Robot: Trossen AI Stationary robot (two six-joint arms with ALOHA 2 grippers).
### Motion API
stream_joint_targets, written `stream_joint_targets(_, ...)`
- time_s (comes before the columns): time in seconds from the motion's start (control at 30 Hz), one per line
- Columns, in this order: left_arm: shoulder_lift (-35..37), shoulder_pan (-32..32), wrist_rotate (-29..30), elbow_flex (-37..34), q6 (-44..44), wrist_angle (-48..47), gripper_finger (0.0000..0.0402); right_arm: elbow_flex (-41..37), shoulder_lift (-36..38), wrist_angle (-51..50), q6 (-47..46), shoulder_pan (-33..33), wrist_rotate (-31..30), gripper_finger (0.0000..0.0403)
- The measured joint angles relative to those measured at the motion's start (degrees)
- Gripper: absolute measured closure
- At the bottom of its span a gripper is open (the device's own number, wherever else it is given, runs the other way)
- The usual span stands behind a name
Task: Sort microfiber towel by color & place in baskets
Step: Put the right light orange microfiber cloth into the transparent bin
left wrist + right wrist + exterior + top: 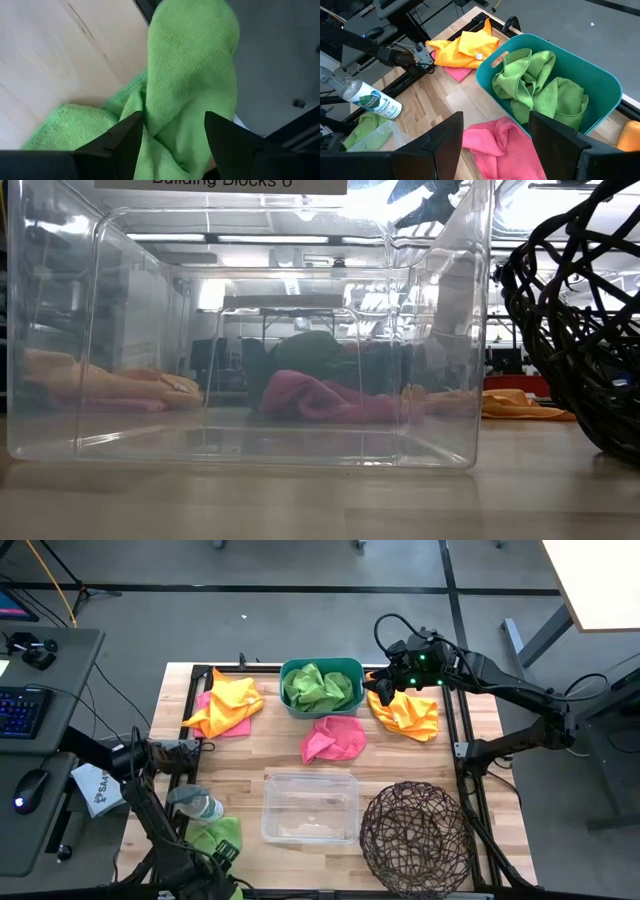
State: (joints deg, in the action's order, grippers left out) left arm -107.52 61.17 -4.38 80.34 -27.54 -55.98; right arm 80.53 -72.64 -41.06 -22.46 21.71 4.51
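The orange towel (pixel 412 715) has to go into the clear bin (pixel 310 806). My right gripper needs to grab the towel by a bunched fold next.
My left gripper (pixel 172 140) is open at the table's near-left corner, its fingers on either side of a raised fold of a lime-green towel (pixel 218 837). My right gripper (pixel 492 145) is open and hangs above the gap between the teal tub (pixel 321 685) and an orange towel (pixel 408 715). The tub holds green towels (pixel 535 85). A pink towel (pixel 335 738) lies bunched up in front of the tub. At the far left, an orange towel (pixel 230 700) lies on top of a pink one (pixel 457 72). The clear bin (pixel 310 806) and the wire basket (pixel 415 838) stand near the front edge. My left gripper comes at the lime-green towel's raised fold (pixel 190 75) from above, one open finger on each side. Whether the fingers (pixel 125 140) touch the cloth, I cannot tell. The towel lies on the table, with part of it over the edge.
A clear plastic bottle (pixel 197 806) stands upright beside the green towel and the left arm. A black frame rail (pixel 468 755) runs along the table's right side. In the low view the clear bin (pixel 250 330) and wire basket (pixel 590 330) fill the foreground.
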Motion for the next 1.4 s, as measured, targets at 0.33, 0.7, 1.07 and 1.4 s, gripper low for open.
stream_joint_targets(0.33, 8.99, -9.88, 4.60, 7.58, 4.14, -8.31, 0.0202, 0.00, 0.00, -0.42, -0.26, 0.79, 0.00, 0.0181)
stream_joint_targets(0.7, 26.13, -39.66, 22.89, 10.69, 9.19, -12.43, 0.0202, -9.75, -0.48, -16.84, 0.33, 2.05, -5.35, 0.0181)
stream_joint_targets(1.07, 32.24, -69.83, 12.92, 2.35, 22.45, 17.93, 0.0202, -30.16, -0.57, -4.96, -7.00, 10.98, -5.65, 0.0181)
stream_joint_targets(1.4, 41.42, -82.57, 2.23, -24.61, 13.68, 44.74, 0.0202, -29.94, -8.69, -2.42, -9.78, 14.15, -11.50, 0.0181)
